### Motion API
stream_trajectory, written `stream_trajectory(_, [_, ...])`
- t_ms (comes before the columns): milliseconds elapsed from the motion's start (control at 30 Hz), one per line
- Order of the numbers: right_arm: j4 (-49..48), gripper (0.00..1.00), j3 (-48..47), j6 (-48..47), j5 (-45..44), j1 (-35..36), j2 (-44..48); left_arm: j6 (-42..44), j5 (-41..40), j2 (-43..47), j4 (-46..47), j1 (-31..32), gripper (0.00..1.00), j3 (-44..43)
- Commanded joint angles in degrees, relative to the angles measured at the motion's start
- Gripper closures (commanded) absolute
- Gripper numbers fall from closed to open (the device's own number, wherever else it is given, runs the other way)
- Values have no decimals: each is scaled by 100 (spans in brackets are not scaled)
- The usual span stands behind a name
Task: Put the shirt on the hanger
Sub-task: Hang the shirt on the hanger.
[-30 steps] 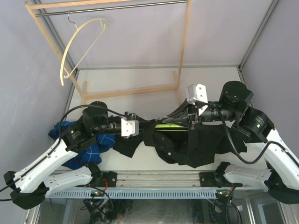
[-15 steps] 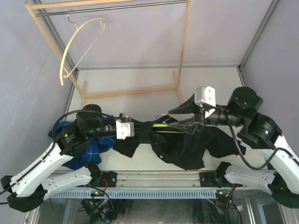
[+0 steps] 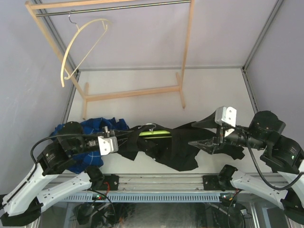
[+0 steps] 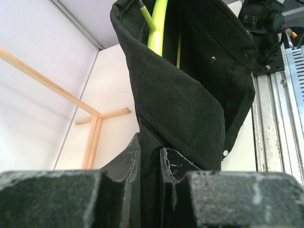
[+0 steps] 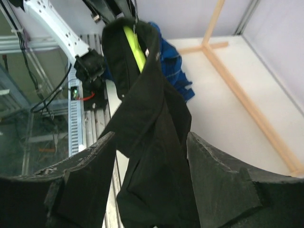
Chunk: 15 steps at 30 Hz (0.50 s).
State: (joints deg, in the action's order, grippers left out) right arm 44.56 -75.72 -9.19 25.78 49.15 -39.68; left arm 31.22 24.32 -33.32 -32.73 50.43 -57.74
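Note:
My right gripper grabs the black shirt's shoulder fold at the lime-green hanger's end next, so the hanger's hook stays free to hang.
The black shirt [image 3: 171, 149] is stretched across the near part of the table, bunched around the lime-green hanger [image 3: 154, 133]. My left gripper [image 3: 119, 140] is shut on a fold of it at its left end. In the left wrist view the fabric [image 4: 180, 109] is pinched between the jaws [image 4: 150, 152], with the hanger [image 4: 159, 23] poking out above. My right gripper [image 3: 194, 133] stands open at the shirt's right end. In the right wrist view the shirt [image 5: 152, 114] hangs beyond the spread fingers [image 5: 151, 137], the hanger [image 5: 135, 47] inside it.
A blue plaid shirt [image 3: 90, 128] lies heaped under the left arm. A wooden rack [image 3: 137, 92] stands at the back, with a cream hanger [image 3: 80, 42] on its metal rail. The arms' mounting rail [image 3: 156, 183] runs along the near edge.
My right gripper has opened, let go of the shirt and drawn back to the right and nearer. The left arm has pulled back to the left with the shirt in it.

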Motion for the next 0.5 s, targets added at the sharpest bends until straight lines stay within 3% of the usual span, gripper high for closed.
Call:
stream_trajectory(0, [181, 38, 93, -53, -4, 25, -125, 122, 342, 158, 187, -34, 100, 0])
stream_trajectory(467, [259, 41, 171, -463, 744, 63, -894, 166, 806, 252, 92, -34, 100, -194])
